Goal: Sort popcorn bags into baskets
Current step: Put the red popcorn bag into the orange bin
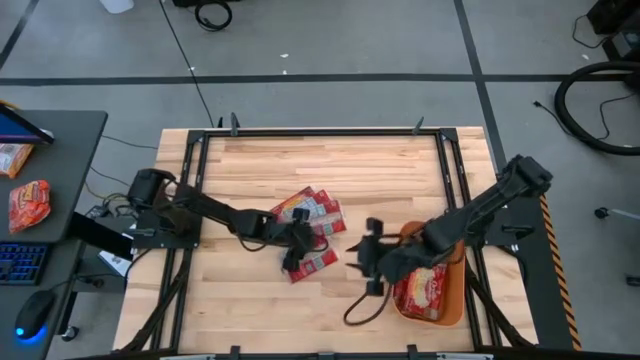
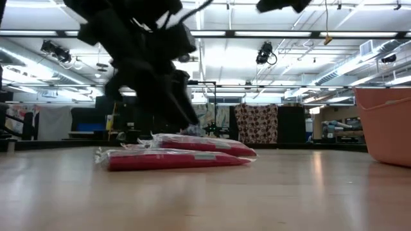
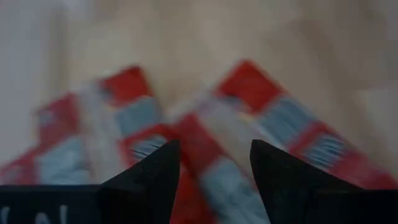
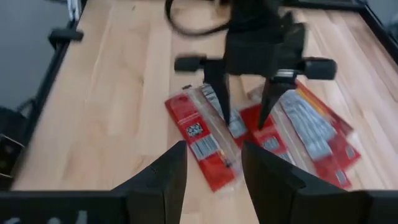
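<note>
Next, my right gripper takes the popcorn bag at my left gripper by its edge (image 1: 333, 259) to sort it into the orange basket (image 1: 455, 290).
Several red popcorn bags with pale panels lie flat in a loose pile (image 1: 312, 210) at the table's middle, with one more (image 1: 315, 264) just nearer. They show edge-on in the low view (image 2: 173, 157) and fanned out in the right wrist view (image 4: 202, 134). My left gripper (image 1: 297, 250) is open and points down over the pile (image 3: 214, 162), its fingers either side of a bag (image 4: 244, 123). My right gripper (image 1: 352, 266) is open (image 4: 214, 155) and hangs between the pile and the orange basket (image 1: 455, 290) (image 2: 388, 125). More bags (image 1: 425, 290) lie in the basket. My left gripper comes at the pile from above with its fingers (image 4: 225, 112) spread across a bag's middle (image 4: 239, 127). Whether the fingertips touch the bag, I cannot tell. The bag lies flat on the table.
The basket sits at the table's near right corner. Dark frame rails (image 1: 195, 160) run along the table's edges. A cable (image 1: 360, 310) loops below my right gripper. A side desk on the left holds more packets (image 1: 28, 205), a keyboard and a mouse. Bare wood (image 1: 320, 160) spans the far half.
</note>
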